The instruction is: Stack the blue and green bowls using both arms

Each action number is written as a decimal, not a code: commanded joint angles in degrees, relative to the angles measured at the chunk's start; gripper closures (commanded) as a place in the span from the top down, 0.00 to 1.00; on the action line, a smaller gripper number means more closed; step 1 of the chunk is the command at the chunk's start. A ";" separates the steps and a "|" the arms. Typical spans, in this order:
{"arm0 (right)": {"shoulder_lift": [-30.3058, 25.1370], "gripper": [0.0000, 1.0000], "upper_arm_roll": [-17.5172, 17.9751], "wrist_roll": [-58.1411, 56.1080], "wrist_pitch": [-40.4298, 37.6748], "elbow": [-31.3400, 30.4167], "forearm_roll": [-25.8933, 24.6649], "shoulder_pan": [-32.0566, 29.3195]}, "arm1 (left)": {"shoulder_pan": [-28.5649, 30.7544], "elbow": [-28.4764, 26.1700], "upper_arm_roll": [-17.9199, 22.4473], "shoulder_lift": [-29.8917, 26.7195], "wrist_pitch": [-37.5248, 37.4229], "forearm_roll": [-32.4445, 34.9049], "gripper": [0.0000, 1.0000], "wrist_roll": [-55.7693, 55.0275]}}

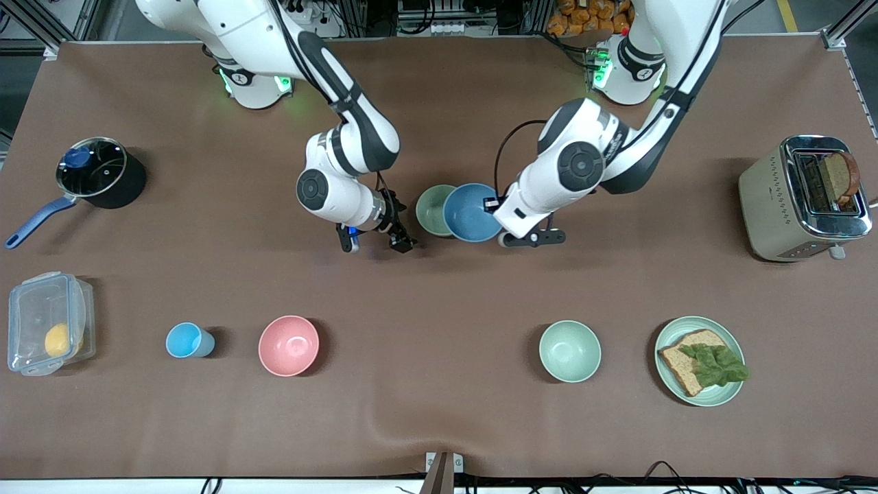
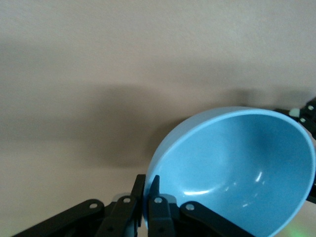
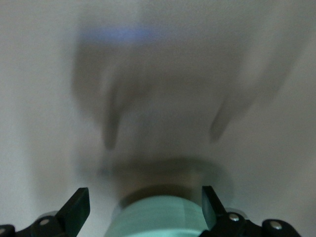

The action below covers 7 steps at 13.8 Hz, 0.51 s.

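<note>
My left gripper should keep holding the blue bowl and first move it about 8 cm across, over the green bowl, and about 8 cm down before letting go, because the blue bowl hangs tilted and overlaps the green bowl's rim.
The pale green bowl (image 1: 429, 209) sits upright mid-table. The blue bowl (image 1: 472, 213) hangs tilted, its rim overlapping the green bowl's edge toward the left arm's end. My left gripper (image 1: 495, 206) is shut on the blue bowl's rim; in the left wrist view its gripper (image 2: 148, 190) pinches the wall of the blue bowl (image 2: 237, 168). My right gripper (image 1: 374, 243) is open beside the green bowl, toward the right arm's end of the table. In the right wrist view that gripper (image 3: 144, 205) is wide apart, with the green bowl (image 3: 163, 217) between its fingers, untouched.
A second green bowl (image 1: 569, 350), a pink bowl (image 1: 289, 345), a light-blue cup (image 1: 186, 340) and a plate (image 1: 731, 393) with bread and lettuce line the near side. A toaster (image 1: 789, 199), a lidded pot (image 1: 96, 171) and a plastic box (image 1: 48, 333) stand at the ends.
</note>
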 commanded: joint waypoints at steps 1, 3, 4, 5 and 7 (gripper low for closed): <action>-0.01 1.00 0.55 -3.57 1.39 -0.85 5.80 -0.59 | -2.78 4.53 0.20 4.61 0.04 2.68 0.00 -4.21; -0.01 1.00 0.55 -4.71 1.21 -0.85 8.35 -0.68 | -4.70 6.12 0.29 6.81 0.04 4.52 0.00 -6.41; 0.07 1.00 0.55 -5.24 0.87 -0.85 9.06 -0.94 | -5.24 6.65 0.29 7.69 0.04 5.22 0.00 -7.21; 0.07 1.00 0.55 -5.42 0.69 -0.85 9.15 -1.47 | -5.76 7.09 0.29 8.57 0.21 5.75 0.00 -7.65; 0.07 1.00 0.63 -5.51 0.60 -0.85 9.59 -1.82 | -6.90 7.45 0.37 9.72 1.79 5.85 0.00 -8.44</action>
